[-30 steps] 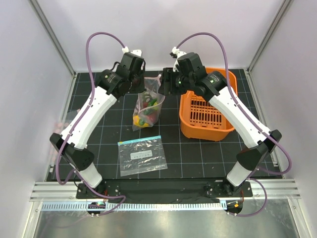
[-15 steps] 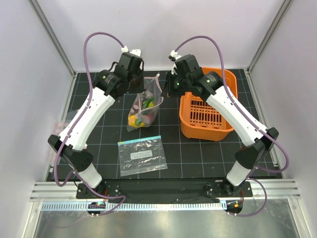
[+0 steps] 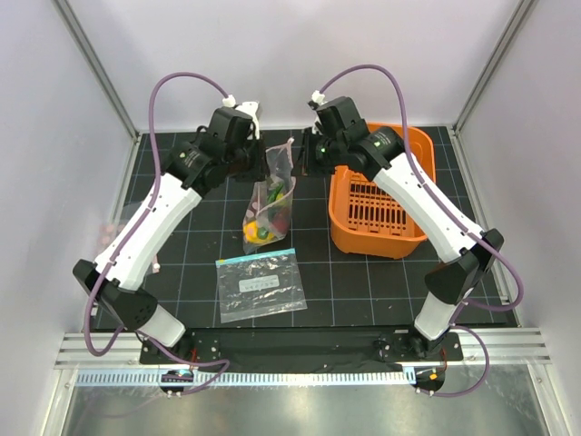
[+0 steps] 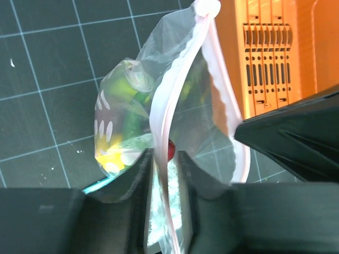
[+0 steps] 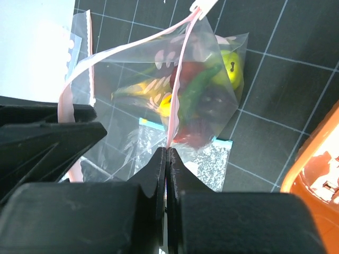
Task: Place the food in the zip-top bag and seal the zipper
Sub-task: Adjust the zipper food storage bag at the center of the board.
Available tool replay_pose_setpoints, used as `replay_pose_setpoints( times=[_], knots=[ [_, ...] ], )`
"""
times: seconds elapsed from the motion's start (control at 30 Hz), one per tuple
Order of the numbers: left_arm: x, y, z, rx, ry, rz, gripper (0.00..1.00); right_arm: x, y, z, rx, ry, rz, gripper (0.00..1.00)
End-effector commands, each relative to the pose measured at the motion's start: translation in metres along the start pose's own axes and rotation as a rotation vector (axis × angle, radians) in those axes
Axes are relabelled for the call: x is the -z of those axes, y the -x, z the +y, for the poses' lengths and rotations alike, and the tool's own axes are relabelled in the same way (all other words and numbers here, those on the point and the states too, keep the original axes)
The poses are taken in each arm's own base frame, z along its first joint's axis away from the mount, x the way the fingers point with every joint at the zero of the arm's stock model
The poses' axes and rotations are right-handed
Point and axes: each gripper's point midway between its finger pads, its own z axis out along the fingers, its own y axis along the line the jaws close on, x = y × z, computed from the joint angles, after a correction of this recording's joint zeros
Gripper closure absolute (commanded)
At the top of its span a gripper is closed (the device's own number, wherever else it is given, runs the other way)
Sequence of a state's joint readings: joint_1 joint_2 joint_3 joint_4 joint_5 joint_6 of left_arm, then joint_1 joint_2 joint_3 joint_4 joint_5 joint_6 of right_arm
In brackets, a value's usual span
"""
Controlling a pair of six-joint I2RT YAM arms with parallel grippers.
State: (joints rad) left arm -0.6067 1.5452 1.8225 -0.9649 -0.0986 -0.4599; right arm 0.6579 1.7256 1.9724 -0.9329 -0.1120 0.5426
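I need to grab the zip-top bag's pink zipper next with my left gripper, away from its white slider, so the slider stays free to seal the zipper.
The zip-top bag hangs upright between my two grippers, its lower end on the mat. The food sits in its bottom: a yellow pepper, a green round fruit, a slim green chili and a dark maroon piece. My right gripper is shut on the pink zipper at one end of the mouth. My left gripper stands open, and the zipper runs loosely through the gap between its fingers. The bag's mouth gapes between the two grippers.
An orange plastic basket stands just right of the bag, under my right arm. A second clear bag with a teal strip and white label lies flat on the black grid mat in front. White walls close in the back and sides.
My right gripper has shut on the zipper. My left gripper has let its jaws part around the strip. Both wrists have shifted a little and the bag hangs more upright.
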Motion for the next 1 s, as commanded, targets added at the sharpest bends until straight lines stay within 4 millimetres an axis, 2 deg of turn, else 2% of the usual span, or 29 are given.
replay_pose_setpoints(
  times=[0.0, 0.03, 0.13, 0.23, 0.33, 0.43, 0.67, 0.97],
  knots=[
    [0.016, 0.019, -0.013, -0.012, -0.076, -0.078, 0.7, 0.004, 0.013, 0.014, -0.019, 0.051, -0.035, 0.99],
    [0.018, 0.019, -0.015, -0.017, -0.087, -0.08, 0.59, 0.005, 0.014, 0.014, -0.02, 0.054, -0.038, 0.99],
    [0.024, 0.022, -0.021, -0.036, -0.128, -0.098, 0.48, 0.006, 0.017, 0.02, -0.027, 0.074, -0.047, 0.99],
    [0.026, 0.024, -0.023, -0.066, -0.145, -0.105, 0.44, 0.005, 0.02, 0.024, -0.03, 0.087, -0.049, 0.99],
    [0.027, 0.017, -0.031, -0.086, -0.195, -0.078, 0.42, 0.003, 0.024, 0.029, -0.044, 0.099, -0.04, 0.99],
    [0.025, 0.01, -0.034, -0.094, -0.22, -0.057, 0.34, 0.002, 0.026, 0.033, -0.064, 0.106, -0.03, 0.99],
    [0.028, 0.007, -0.041, -0.113, -0.274, -0.052, 0.29, 0.002, 0.035, 0.043, -0.101, 0.153, -0.043, 0.99],
    [0.013, -0.004, -0.033, -0.128, -0.229, 0.008, 0.28, 0.01, 0.042, 0.057, -0.125, 0.222, -0.063, 0.99]
  ],
)
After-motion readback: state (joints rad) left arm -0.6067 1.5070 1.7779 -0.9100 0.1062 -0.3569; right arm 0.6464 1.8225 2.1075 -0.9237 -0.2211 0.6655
